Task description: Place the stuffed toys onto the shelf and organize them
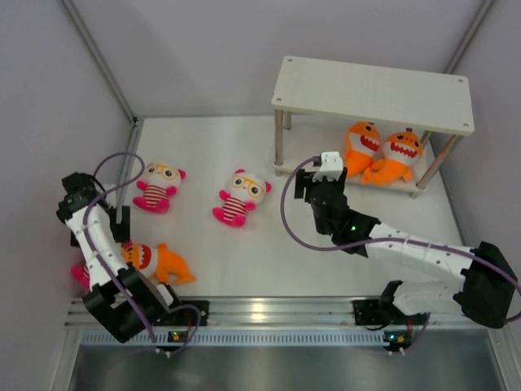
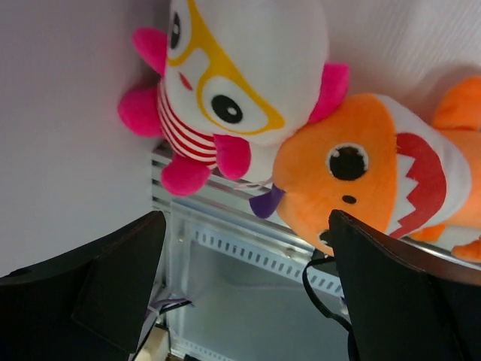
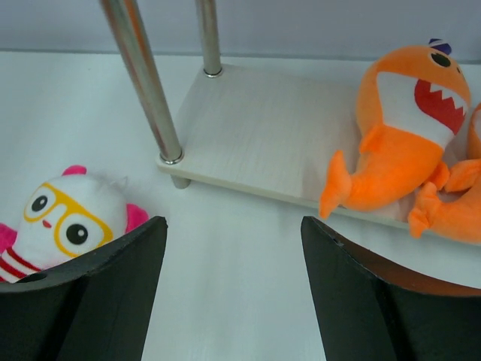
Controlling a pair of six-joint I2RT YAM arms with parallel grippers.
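Note:
My left gripper is going to grab the third shark by its head (image 1: 132, 254) (image 2: 347, 171) next, so its tail stays free to hand over to my right gripper.
The shelf (image 1: 374, 88) stands at the back right. Two orange sharks (image 1: 362, 145) (image 1: 400, 155) sit side by side on its lower board (image 3: 263, 128); they also show in the right wrist view (image 3: 406, 120) (image 3: 458, 203). Two dolls lie on the table, one at the left (image 1: 159, 186) and one in the middle (image 1: 242, 195) (image 3: 68, 222). A third shark (image 1: 163, 262) (image 2: 361, 180) and a third doll (image 1: 81, 275) (image 2: 240, 68) lie together by the left arm. My left gripper (image 1: 120, 226) (image 2: 246, 226) is open and empty just short of them. My right gripper (image 1: 321, 175) (image 3: 233, 226) is open and empty, facing the lower board.
An aluminium rail (image 1: 269, 309) (image 2: 248, 248) runs along the near table edge. A side wall (image 1: 49, 122) stands close to the left arm. The shelf's metal legs (image 3: 143, 83) stand just ahead of my right gripper.

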